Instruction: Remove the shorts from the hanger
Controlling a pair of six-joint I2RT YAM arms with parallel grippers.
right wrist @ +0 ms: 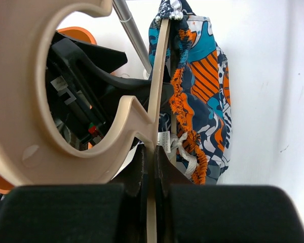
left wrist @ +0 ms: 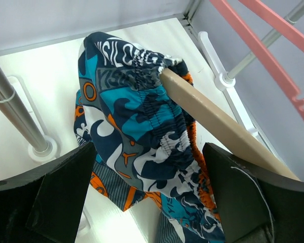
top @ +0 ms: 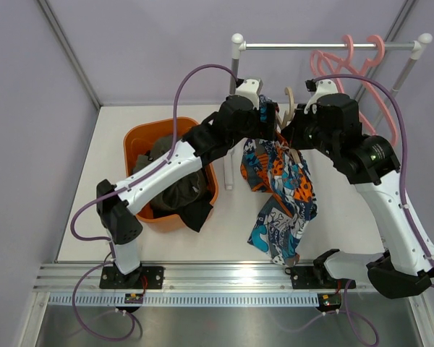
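Note:
The shorts should slip off the hanger, so my left gripper should next grab them by the elastic waistband beside the hanger arm's end.
The patterned shorts [top: 282,189] in orange, blue, white and black hang from a beige hanger [top: 290,101], drooping onto the table. My right gripper [top: 295,134] is shut on the hanger's neck [right wrist: 157,91], with the shorts [right wrist: 202,96] just beyond it. My left gripper [top: 269,124] is open, its jaws standing wide on either side of the elastic waistband [left wrist: 157,126] where it wraps the hanger arm [left wrist: 213,116]. The black shorts [top: 192,206] and the olive green shorts [top: 157,154] lie in the orange basket [top: 134,139].
A clothes rack with a metal bar [top: 325,45] stands at the back, with pink hangers [top: 347,61] on it. Its left post [left wrist: 15,111] and foot are close to my left gripper. Purple walls close in the table.

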